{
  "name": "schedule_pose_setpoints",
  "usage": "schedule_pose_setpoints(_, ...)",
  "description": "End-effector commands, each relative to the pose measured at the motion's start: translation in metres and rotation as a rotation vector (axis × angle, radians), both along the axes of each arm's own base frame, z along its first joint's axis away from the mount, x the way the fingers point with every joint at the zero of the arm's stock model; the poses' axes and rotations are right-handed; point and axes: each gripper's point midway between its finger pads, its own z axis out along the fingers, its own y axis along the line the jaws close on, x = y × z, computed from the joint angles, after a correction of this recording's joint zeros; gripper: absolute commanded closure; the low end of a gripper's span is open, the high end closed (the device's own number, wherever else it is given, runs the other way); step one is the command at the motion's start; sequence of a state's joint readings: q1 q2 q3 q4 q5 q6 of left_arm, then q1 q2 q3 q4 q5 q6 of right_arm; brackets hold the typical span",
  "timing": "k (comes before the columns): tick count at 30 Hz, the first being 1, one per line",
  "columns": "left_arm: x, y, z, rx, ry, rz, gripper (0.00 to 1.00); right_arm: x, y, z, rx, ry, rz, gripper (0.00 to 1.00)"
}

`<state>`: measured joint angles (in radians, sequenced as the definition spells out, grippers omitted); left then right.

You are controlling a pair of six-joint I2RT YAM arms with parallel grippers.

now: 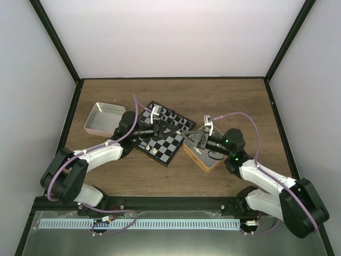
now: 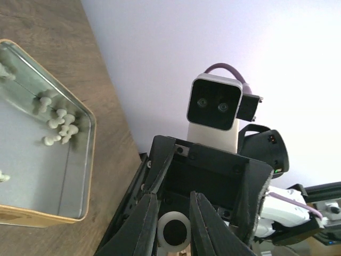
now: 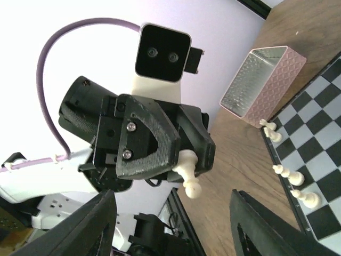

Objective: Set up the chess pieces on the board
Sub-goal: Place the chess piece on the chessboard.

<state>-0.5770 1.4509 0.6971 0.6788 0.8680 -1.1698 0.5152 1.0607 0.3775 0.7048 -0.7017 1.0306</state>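
My right gripper should reach the cream-white pawn and take it by its round head (image 1: 179,133) (image 3: 193,189), so the pawn's base stays free to stand on the board.
My left gripper (image 2: 174,200) is shut on a cream-white pawn (image 2: 173,230), whose round felt base faces the left wrist camera. In the right wrist view the same pawn (image 3: 189,173) sticks out head-down from the left gripper's black fingers. My right gripper (image 3: 171,198) faces it with its jaws wide apart and nothing between them. Both grippers meet above the board's right corner, left gripper (image 1: 162,128) and right gripper (image 1: 187,136). The checkered board (image 1: 173,145) lies mid-table. Four cream pieces (image 3: 285,175) stand along the board (image 3: 319,133) edge.
A gold-rimmed tin (image 2: 91,138) holds several loose cream pieces (image 2: 58,125); in the top view the tin (image 1: 209,162) sits under the right arm. A pink tray (image 1: 101,118) stands left of the board, also in the right wrist view as the pink tray (image 3: 264,80).
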Motion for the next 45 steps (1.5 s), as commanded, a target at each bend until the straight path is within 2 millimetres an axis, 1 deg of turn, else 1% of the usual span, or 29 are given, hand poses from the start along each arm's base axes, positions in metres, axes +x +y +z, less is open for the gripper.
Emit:
schedule_pose_setpoints(1, -0.004, 0.002, 0.030, -0.108, -0.030, 0.011, 0.94, 0.007, 0.007, 0.032, 0.112, 0.025, 0.006, 0.43)
schedule_pose_setpoints(6, -0.004, 0.004, 0.032, -0.131, -0.018, 0.022, 0.94, 0.012, 0.013, 0.029, 0.140, 0.070, 0.008, 0.55)
schedule_pose_setpoints(9, -0.004, 0.004, 0.032, -0.131, -0.015, 0.027, 0.94, 0.013, 0.014, 0.031, 0.143, 0.065, 0.006, 0.64)
schedule_pose_setpoints(14, -0.003, 0.005, 0.029, -0.126, -0.009, 0.030, 0.94, 0.014, 0.017, 0.033, 0.155, 0.076, 0.018, 0.75)
schedule_pose_setpoints(19, -0.002, 0.004, 0.025, -0.121, -0.003, 0.034, 0.94, 0.013, 0.018, 0.036, 0.179, 0.085, 0.039, 0.83)
schedule_pose_setpoints(25, 0.000, 0.005, 0.020, -0.106, -0.003, 0.049, 0.94, 0.013, 0.018, 0.041, 0.191, 0.095, 0.040, 0.96)
schedule_pose_setpoints(27, 0.001, 0.006, 0.018, -0.094, -0.011, 0.059, 0.93, 0.014, 0.019, 0.042, 0.179, 0.102, 0.039, 0.98)
schedule_pose_setpoints(28, 0.002, 0.006, 0.017, -0.083, -0.023, 0.067, 0.90, 0.014, 0.020, 0.041, 0.166, 0.105, 0.037, 0.99)
schedule_pose_setpoints(29, 0.003, 0.006, 0.015, -0.069, -0.034, 0.073, 0.84, 0.016, 0.020, 0.039, 0.145, 0.109, 0.031, 0.99)
schedule_pose_setpoints(31, 0.008, 0.008, 0.008, -0.015, -0.053, 0.109, 0.67, 0.019, 0.020, 0.032, 0.086, 0.117, 0.011, 0.99)
schedule_pose_setpoints(32, 0.011, 0.011, 0.004, 0.018, -0.058, 0.133, 0.59, 0.021, 0.020, 0.026, 0.045, 0.127, -0.004, 0.99)
schedule_pose_setpoints(33, 0.014, 0.015, -0.005, 0.070, -0.049, 0.161, 0.49, 0.023, 0.019, 0.014, -0.016, 0.158, -0.021, 0.99)
schedule_pose_setpoints(35, 0.022, 0.024, -0.010, 0.151, -0.070, 0.231, 0.39, 0.029, 0.017, -0.006, -0.143, 0.187, -0.053, 0.99)
schedule_pose_setpoints(38, 0.035, 0.047, -0.013, 0.298, -0.134, 0.364, 0.35, 0.038, 0.009, -0.038, -0.368, 0.237, -0.105, 0.99)
schedule_pose_setpoints(40, 0.045, 0.072, -0.012, 0.418, -0.179, 0.488, 0.32, 0.044, 0.005, -0.054, -0.509, 0.241, -0.127, 0.99)
schedule_pose_setpoints(41, 0.053, 0.089, -0.010, 0.491, -0.220, 0.577, 0.31, 0.046, 0.004, -0.064, -0.579, 0.241, -0.128, 0.99)
schedule_pose_setpoints(42, 0.057, 0.103, -0.006, 0.545, -0.238, 0.638, 0.31, 0.046, 0.004, -0.073, -0.638, 0.241, -0.127, 0.99)
schedule_pose_setpoints(45, 0.063, 0.146, 0.006, 0.708, -0.313, 0.811, 0.28, 0.046, 0.009, -0.090, -0.797, 0.223, -0.093, 0.99)
